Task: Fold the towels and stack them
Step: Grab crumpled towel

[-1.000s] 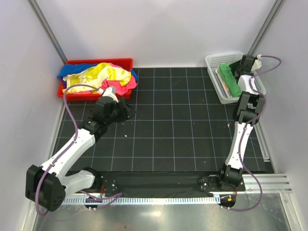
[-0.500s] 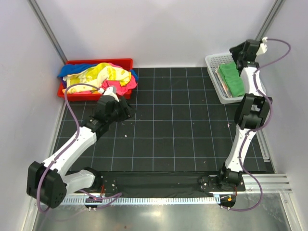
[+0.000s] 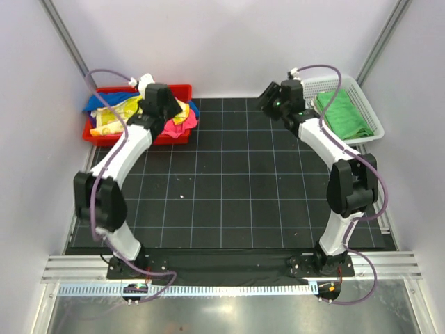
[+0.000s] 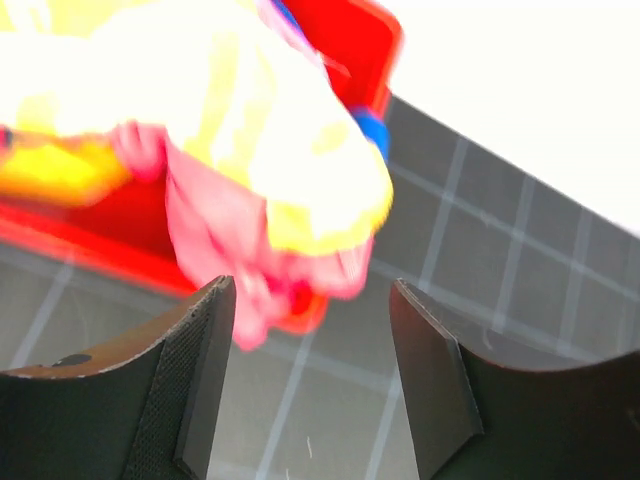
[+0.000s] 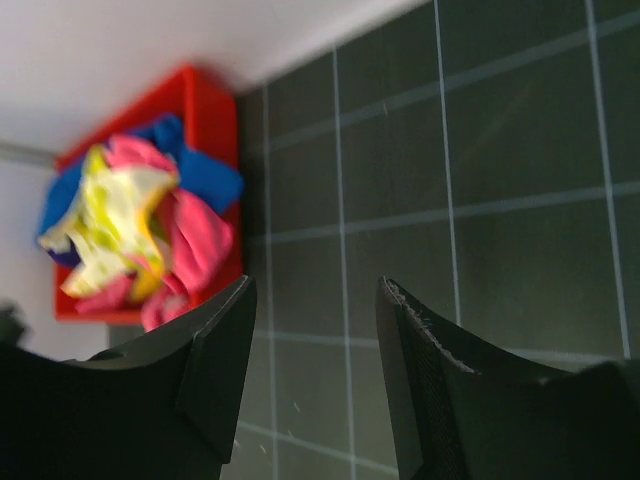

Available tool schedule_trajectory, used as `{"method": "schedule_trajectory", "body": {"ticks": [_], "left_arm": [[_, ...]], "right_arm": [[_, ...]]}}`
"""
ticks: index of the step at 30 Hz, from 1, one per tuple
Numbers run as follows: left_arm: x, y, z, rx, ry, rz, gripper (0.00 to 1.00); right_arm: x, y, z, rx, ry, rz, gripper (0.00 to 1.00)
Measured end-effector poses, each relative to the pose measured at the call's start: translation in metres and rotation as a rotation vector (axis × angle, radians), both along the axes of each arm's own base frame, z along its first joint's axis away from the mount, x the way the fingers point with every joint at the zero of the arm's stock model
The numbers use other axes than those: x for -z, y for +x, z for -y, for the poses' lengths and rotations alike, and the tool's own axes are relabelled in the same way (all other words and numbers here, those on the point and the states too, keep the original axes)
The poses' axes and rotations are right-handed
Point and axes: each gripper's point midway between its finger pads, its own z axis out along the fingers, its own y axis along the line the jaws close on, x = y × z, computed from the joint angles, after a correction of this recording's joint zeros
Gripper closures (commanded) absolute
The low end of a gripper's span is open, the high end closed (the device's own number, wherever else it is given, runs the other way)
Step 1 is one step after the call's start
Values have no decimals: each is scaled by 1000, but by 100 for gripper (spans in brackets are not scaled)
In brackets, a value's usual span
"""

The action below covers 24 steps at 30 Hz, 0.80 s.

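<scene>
Next, to draw out the yellow and cream towel and spread it for folding, the left gripper grabs its yellow-edged end (image 3: pixel 183 112) (image 4: pixel 336 220).
A heap of crumpled towels (image 3: pixel 115 115), yellow, cream, pink and blue, fills the red tray (image 3: pixel 182 90) at the back left. In the left wrist view a pink towel (image 4: pixel 215 230) hangs over the tray's front rim under a yellow and cream one (image 4: pixel 290 150). My left gripper (image 3: pixel 170 111) hovers at the heap's right end, open and empty (image 4: pixel 312 370). A folded green towel (image 3: pixel 341 115) lies in the white mesh basket (image 3: pixel 368 104) at the back right. My right gripper (image 3: pixel 264 97) is left of the basket, above the mat, open and empty (image 5: pixel 315 370), facing the heap (image 5: pixel 130 225).
The black gridded mat (image 3: pixel 229 181) covers the table between the arms. White walls close in the back and both sides. The red tray also shows in the right wrist view (image 5: pixel 205 110), far across the mat.
My left arm swung from the mat up to the tray's right end. My right arm came away from the basket and swung left over the mat. The green towel stayed in the basket.
</scene>
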Motion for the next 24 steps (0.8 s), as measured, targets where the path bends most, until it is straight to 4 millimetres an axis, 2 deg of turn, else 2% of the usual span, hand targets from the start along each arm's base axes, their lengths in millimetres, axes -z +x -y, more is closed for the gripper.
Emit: {"method": "schedule_trajectory", "body": {"ticks": [2,4,6,8,12,14,24], "left_arm": [[6,28,-8,-23,27,-9,30],[14,50,-9,-23,53,-22,26],[28,74,-3,-6,82,-36,24],[46,87,3,15,109,-63,23],[77,92,10,55,156,-121,23],[84,91,13,68,177,-137,22],[76,82,42,121,348,-121,26]], "right_arm": [[34,-19,-17,-57,-37,-74,42],[55,-32,-29,-99,-50,-116,42],[68,-43,-38,-136,-61,-142,42],[73,-50,-44,-160,-74,-148,42],[72,-58,-51,-194,-90,-132,42],[71,-59,-53,-202,-94,-123,42],[71,-59,-55,-214,-89,-109,42]]}}
